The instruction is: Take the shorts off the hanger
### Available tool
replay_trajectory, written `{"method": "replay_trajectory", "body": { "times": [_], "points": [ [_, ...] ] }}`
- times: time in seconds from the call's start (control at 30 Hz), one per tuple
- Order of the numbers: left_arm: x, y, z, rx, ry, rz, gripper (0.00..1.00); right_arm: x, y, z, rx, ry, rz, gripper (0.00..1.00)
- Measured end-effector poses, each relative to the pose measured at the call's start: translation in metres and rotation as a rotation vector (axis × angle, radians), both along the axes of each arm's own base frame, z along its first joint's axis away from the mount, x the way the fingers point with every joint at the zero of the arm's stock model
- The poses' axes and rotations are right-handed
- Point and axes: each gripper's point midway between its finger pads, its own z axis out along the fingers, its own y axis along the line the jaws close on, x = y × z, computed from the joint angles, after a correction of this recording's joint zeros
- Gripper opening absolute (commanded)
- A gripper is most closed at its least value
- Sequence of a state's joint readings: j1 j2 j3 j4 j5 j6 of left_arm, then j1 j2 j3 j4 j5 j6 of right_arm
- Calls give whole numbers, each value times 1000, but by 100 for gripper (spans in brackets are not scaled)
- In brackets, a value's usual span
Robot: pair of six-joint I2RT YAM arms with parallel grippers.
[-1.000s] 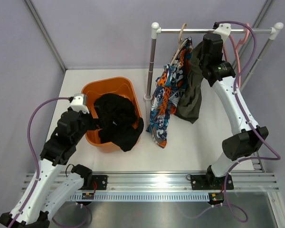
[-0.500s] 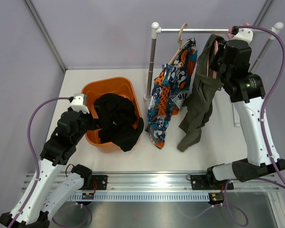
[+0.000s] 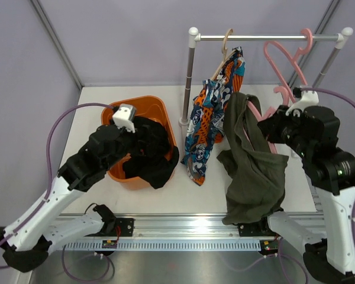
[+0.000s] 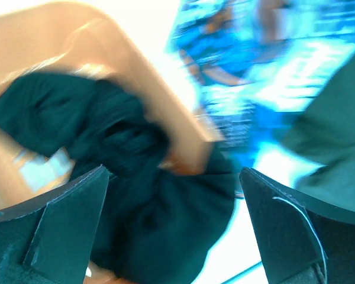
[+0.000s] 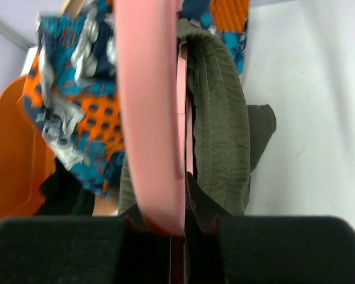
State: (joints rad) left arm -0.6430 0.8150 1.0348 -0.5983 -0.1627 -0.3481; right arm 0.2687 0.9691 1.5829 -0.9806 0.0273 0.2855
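Observation:
My left gripper grabs the olive green shorts (image 3: 251, 171) next by the waistband edge nearest the patterned shorts, which leaves the pink hanger free to slip out.
The olive green shorts (image 3: 251, 171) (image 5: 219, 118) are draped over a pink hanger (image 3: 282, 93) (image 5: 148, 106) held in the air over the front right of the table, off the rail. My right gripper (image 3: 272, 127) (image 5: 177, 228) is shut on that hanger's upper part, by the neck below the hook. Patterned shorts (image 3: 210, 118) (image 5: 77, 106) hang from a wooden hanger (image 3: 226, 41) on the rail (image 3: 254, 38). Black shorts (image 3: 148, 157) (image 4: 154, 225) lie in the orange basin (image 3: 115, 112) (image 4: 106, 47), spilling over its rim. My left gripper (image 3: 143, 137) (image 4: 174, 171) hovers open just above them, holding nothing.
A second pink hanger (image 3: 287, 50) hangs bare on the rail. The rack's white posts (image 3: 189, 77) stand at the back of the white table (image 3: 94, 100). Grey walls enclose the left and back. The arms' mounting rail (image 3: 189, 223) runs along the front edge.
My right arm lifted the pink hanger with the olive shorts off the rail and carried it toward the front. My left arm swung up and right over the basin.

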Motion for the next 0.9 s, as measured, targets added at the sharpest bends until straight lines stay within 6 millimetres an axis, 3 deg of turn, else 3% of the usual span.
{"method": "replay_trajectory", "body": {
  "times": [0.17,0.33,0.43,0.63,0.73,0.9],
  "points": [
    [-18,-78,64,-39,-101,-178,99,-48,1,-11,34,5,71,0],
    [-25,-147,108,-70,-171,-261,99,-67,0,-13,42,9,93,0],
    [-25,-190,121,-81,-202,-296,99,-71,2,-17,43,27,105,0],
    [-16,-258,114,-48,-212,-319,99,-77,2,-24,38,64,112,0],
    [-11,-281,96,-11,-195,-322,99,-77,2,-25,38,67,114,0],
    [-8,-300,63,49,-160,-335,98,-75,3,-26,37,74,114,0]
  ]
}}
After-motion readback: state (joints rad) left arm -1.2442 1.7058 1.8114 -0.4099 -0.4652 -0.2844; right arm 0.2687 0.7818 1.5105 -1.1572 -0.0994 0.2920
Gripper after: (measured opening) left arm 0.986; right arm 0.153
